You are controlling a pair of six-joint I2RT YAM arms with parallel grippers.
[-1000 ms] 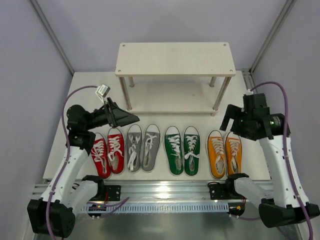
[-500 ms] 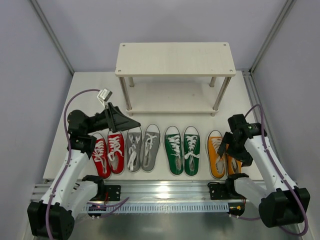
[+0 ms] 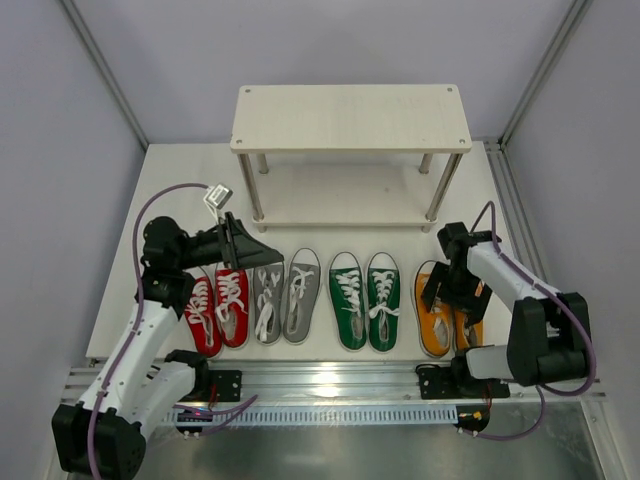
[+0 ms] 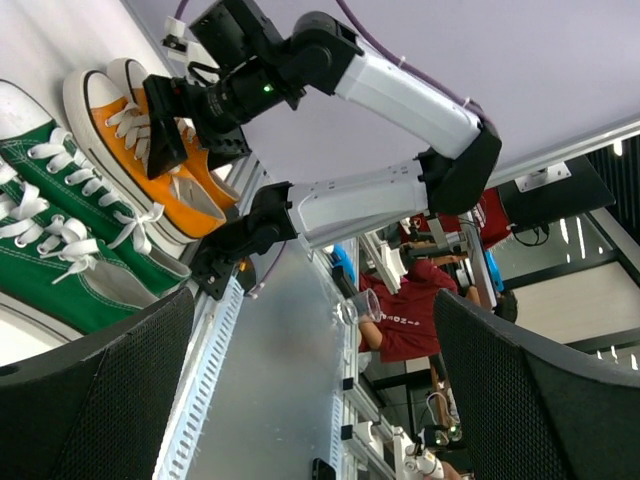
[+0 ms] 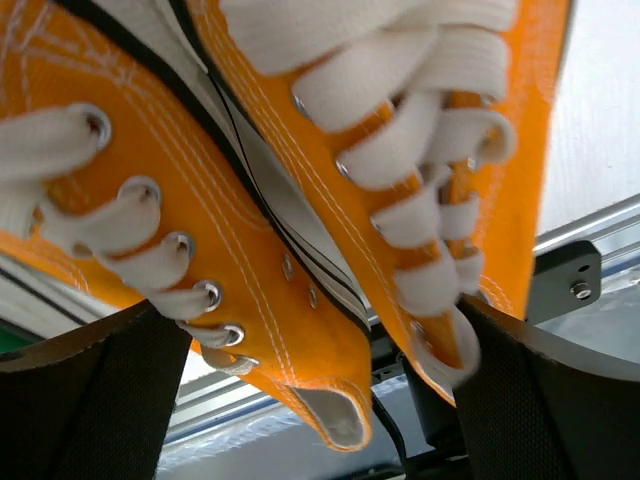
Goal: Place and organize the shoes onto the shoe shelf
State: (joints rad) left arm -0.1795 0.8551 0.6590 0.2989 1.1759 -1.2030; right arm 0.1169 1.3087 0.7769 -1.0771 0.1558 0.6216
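Note:
I should close my right gripper now and it would hold the orange shoes, because their adjoining inner sides are between its open fingers.
Four pairs of sneakers stand in a row at the table's near edge: red (image 3: 218, 305), grey (image 3: 283, 297), green (image 3: 365, 300) and orange (image 3: 435, 312). The two-tier shoe shelf (image 3: 350, 118) stands behind them with nothing on it. My right gripper (image 3: 455, 292) is down on the orange pair. In the right wrist view it (image 5: 320, 400) is open, and its fingers (image 5: 80, 400) straddle the two orange shoes (image 5: 220, 250) near their heels. My left gripper (image 3: 258, 250) is open and empty, held level above the red and grey toes and pointing right. Its wrist view (image 4: 310, 400) shows the green (image 4: 60, 230) and orange (image 4: 150, 160) shoes.
The shelf's thin metal legs (image 3: 252, 195) stand just behind the left gripper. The aluminium rail (image 3: 330, 385) with the arm bases runs along the near edge. Grey walls close in both sides. A bare strip of table (image 3: 340, 240) lies between shoes and shelf.
My right arm has folded down and lowered its gripper from beside the shelf onto the orange pair. My left gripper has edged a little to the right.

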